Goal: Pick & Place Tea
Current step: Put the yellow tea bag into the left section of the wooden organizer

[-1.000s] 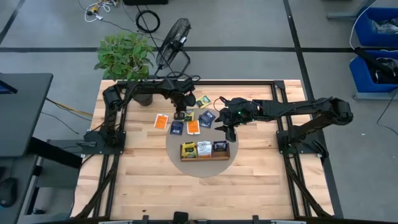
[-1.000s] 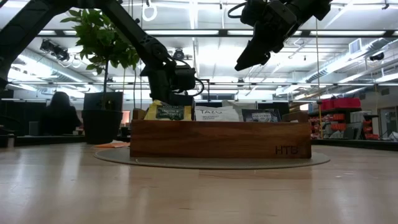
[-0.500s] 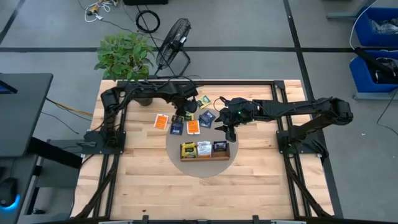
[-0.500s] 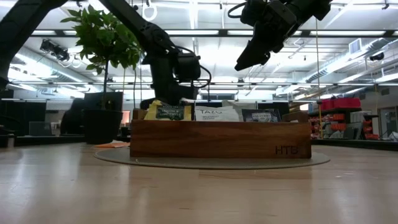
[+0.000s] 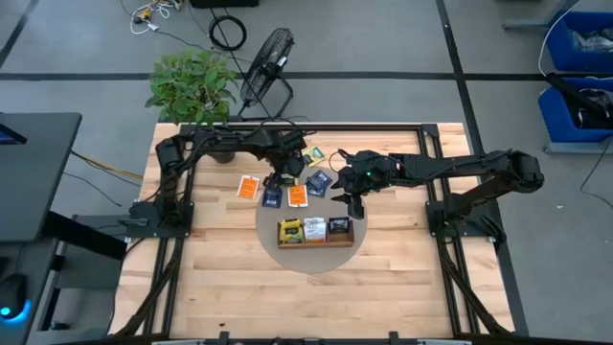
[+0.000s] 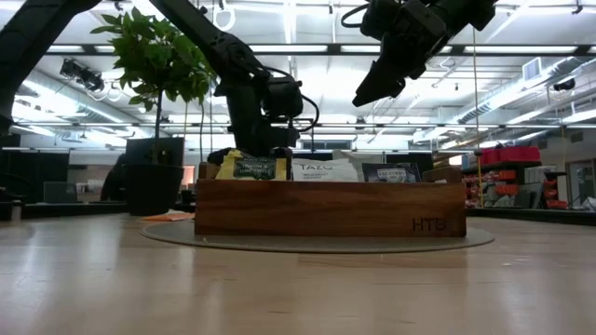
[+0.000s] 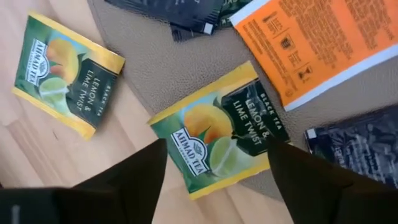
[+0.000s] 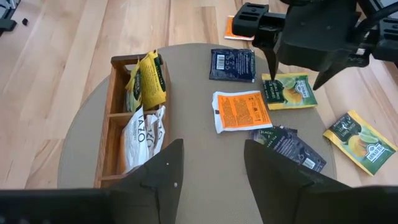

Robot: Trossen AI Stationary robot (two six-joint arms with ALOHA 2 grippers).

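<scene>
My left gripper is about to grab the yellow-green packet (image 7: 233, 179) by its middle, across the lime, to stand the packet in the wooden tray.
Several tea packets lie flat on the round mat (image 5: 308, 261) and on the wood beyond it. My left gripper (image 7: 217, 152) points down, open, over a yellow-green packet (image 7: 214, 140), one finger on each side of it; I cannot tell whether a fingertip touches it. The right wrist view shows this gripper (image 8: 297, 74) above that packet (image 8: 292, 92). A twin packet (image 7: 65, 74) and an orange one (image 7: 317, 43) lie close by. The wooden tray (image 5: 314, 241) holds yellow, white and dark packets. My right gripper (image 5: 350, 198) hangs open and empty, high over the mat.
A potted plant (image 5: 194, 88) and a fan (image 5: 266, 59) stand at the table's far left. More packets lie beyond the tray: an orange one (image 5: 249, 187), a dark blue one (image 5: 272, 197) and an orange one (image 5: 298, 195). Bare wood lies toward the near edge.
My left gripper has gone a little toward the table's right edge and up, has rolled about its own line and has opened. It now stands over the yellow-green packet. The packets lie where they were.
</scene>
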